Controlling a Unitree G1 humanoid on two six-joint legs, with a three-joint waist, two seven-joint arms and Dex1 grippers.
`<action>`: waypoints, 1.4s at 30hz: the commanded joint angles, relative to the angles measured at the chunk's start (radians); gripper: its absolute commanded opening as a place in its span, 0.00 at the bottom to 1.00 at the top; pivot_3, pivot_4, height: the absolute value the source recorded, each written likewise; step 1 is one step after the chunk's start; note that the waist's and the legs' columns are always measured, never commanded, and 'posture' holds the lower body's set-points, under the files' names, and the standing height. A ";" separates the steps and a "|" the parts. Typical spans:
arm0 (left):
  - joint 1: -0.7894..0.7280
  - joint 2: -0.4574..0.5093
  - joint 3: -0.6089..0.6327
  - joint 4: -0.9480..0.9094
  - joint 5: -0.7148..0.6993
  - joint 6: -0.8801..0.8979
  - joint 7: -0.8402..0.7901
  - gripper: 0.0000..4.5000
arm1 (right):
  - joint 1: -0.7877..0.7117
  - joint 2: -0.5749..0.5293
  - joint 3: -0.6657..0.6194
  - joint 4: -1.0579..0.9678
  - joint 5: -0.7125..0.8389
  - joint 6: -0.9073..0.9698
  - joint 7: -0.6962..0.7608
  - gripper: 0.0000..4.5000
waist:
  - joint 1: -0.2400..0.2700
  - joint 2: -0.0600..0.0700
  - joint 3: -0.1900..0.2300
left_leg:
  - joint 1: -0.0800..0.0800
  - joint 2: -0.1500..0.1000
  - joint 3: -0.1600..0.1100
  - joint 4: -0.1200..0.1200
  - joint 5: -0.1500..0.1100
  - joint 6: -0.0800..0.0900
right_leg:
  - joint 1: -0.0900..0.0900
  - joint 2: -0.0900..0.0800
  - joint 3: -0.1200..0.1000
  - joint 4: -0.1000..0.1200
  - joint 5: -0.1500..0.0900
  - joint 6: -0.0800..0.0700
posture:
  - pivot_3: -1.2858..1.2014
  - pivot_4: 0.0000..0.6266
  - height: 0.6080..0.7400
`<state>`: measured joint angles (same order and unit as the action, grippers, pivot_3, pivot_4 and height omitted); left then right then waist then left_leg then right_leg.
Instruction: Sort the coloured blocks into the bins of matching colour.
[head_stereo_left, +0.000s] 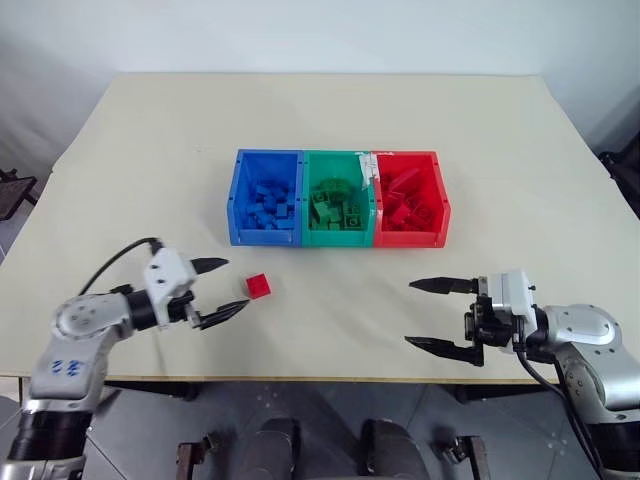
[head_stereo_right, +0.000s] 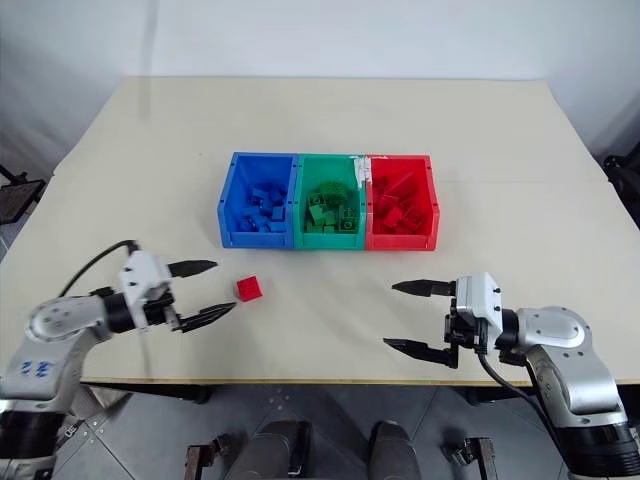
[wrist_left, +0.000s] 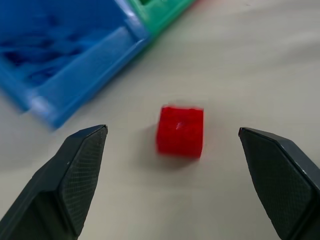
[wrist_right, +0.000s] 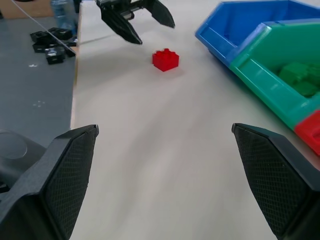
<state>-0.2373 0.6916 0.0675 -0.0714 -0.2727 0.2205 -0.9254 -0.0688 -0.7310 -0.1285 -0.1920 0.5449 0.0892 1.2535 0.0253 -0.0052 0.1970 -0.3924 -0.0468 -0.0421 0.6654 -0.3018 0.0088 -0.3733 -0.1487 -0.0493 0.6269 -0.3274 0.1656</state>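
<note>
My left gripper stops short of the red block in the left wrist view, so it should first move its fingers about 2 cm down and about 2 cm toward the block, then close on it.
One small red block (head_stereo_left: 259, 286) lies on the table in front of the blue bin (head_stereo_left: 265, 198). My left gripper (head_stereo_left: 222, 290) hangs open just left of it, fingers pointing at the block (wrist_left: 180, 131), not touching it. The blue, green (head_stereo_left: 335, 198) and red (head_stereo_left: 406, 197) bins stand joined in a row mid-table, each holding several bricks of its own colour. My right gripper (head_stereo_left: 433, 314) is open and empty near the table's front right edge, aimed leftward; in its wrist view I see the red block (wrist_right: 165, 60) and the left gripper (wrist_right: 140, 20) beyond it.
The beige table (head_stereo_left: 330, 120) stretches bare behind the bins. Its front edge (head_stereo_left: 300, 378) runs just under both arms. A cable (head_stereo_left: 115, 262) loops off my left wrist. Dark objects (wrist_right: 52, 42) lie on the floor beside the table's left side.
</note>
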 joint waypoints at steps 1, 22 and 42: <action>-0.070 -0.003 -0.093 0.072 0.085 0.019 0.009 0.99 | 0.028 -0.013 -0.034 -0.054 0.004 -0.006 -0.019 1.00 | -0.001 0.000 0.000 | 0.000 0.000 0.000 0.000 0.000 0.000 | 0.000 0.000 0.000 0.000 0.000 0.000 | 0.52 0.24 1.00; -0.340 -0.063 -0.163 0.123 0.040 0.105 -0.074 0.33 | 0.169 -0.005 -0.118 -0.186 0.001 0.012 -0.159 1.00 | 0.016 0.000 0.000 | -0.001 0.001 0.000 0.003 0.000 0.000 | 0.000 0.000 -0.001 0.000 0.000 0.000 | 0.52 0.24 1.00; -1.136 -0.662 -0.248 1.200 0.268 -0.351 0.210 0.33 | 0.480 0.247 -0.298 -0.452 -0.037 -0.047 -0.534 1.00 | 0.008 -0.001 0.000 | -0.006 -0.007 0.002 0.002 0.001 0.002 | -0.003 0.000 -0.002 -0.001 0.001 0.003 | 0.52 0.24 1.00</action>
<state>-1.3445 0.0357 -0.1964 1.0892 -0.0275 -0.0865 -0.7549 0.4019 -0.4945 -0.4071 -0.5953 0.5115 0.0653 0.7419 0.0331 -0.0061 0.1970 -0.3988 -0.0540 -0.0406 0.6676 -0.3003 0.0114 -0.3765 -0.1491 -0.0510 0.6254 -0.3264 0.1681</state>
